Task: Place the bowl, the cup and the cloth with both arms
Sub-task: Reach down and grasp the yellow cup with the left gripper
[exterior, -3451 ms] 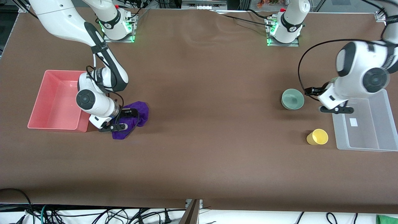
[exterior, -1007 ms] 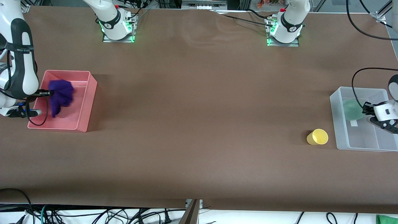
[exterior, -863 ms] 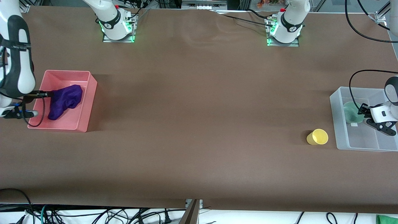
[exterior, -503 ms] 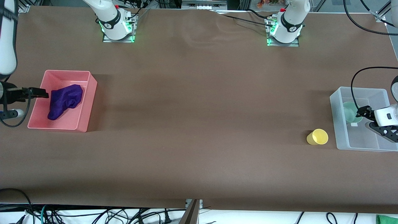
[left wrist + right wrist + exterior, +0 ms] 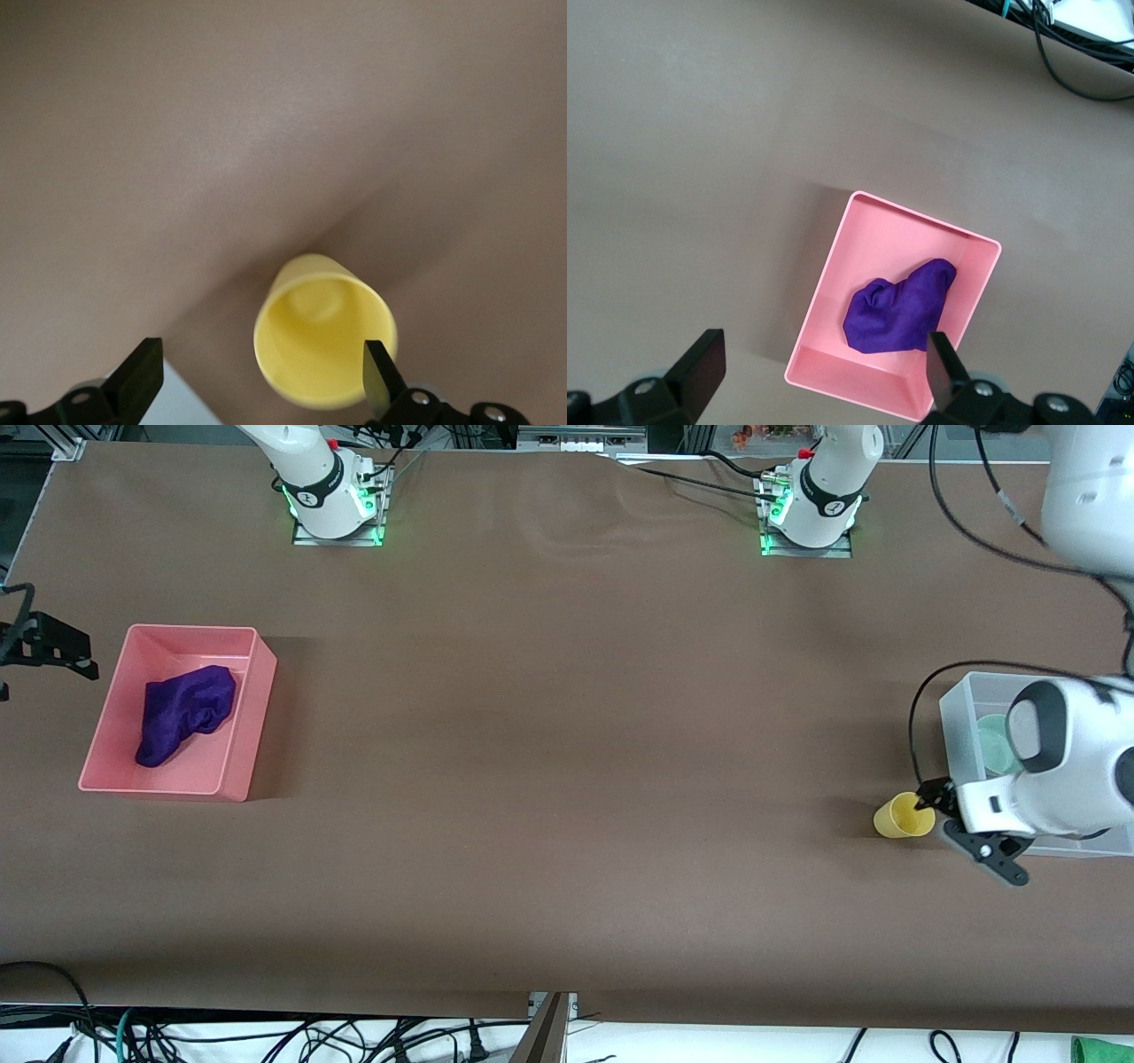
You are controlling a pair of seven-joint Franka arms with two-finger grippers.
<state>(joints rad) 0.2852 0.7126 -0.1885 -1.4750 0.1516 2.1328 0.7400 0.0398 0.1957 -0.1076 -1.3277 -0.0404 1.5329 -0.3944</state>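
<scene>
The left gripper will place the yellow cup in the clear bin, so it will next pick the cup up by its rim (image 5: 386,310).
The yellow cup (image 5: 904,816) stands on the table beside the clear bin (image 5: 952,717), toward the left arm's end. My left gripper (image 5: 928,802) is open at the cup. In the left wrist view the cup (image 5: 323,332) sits between the spread fingers, close to one fingertip (image 5: 379,379). The mint-green bowl (image 5: 996,744) lies in the clear bin, partly hidden by the left arm. The purple cloth (image 5: 183,711) lies crumpled in the pink bin (image 5: 259,691). My right gripper (image 5: 55,652) is open and empty, up in the air beside the pink bin; its view shows the cloth (image 5: 899,305) below.
The pink bin (image 5: 833,292) stands at the right arm's end of the table. A corner of the clear bin (image 5: 182,400) shows by the left gripper. The two arm bases stand at the table's back edge. Brown table lies between the bins.
The right gripper dropped the cloth into the pink bin and drew away upward. The left gripper left the bowl in the clear bin and moved over to the yellow cup.
</scene>
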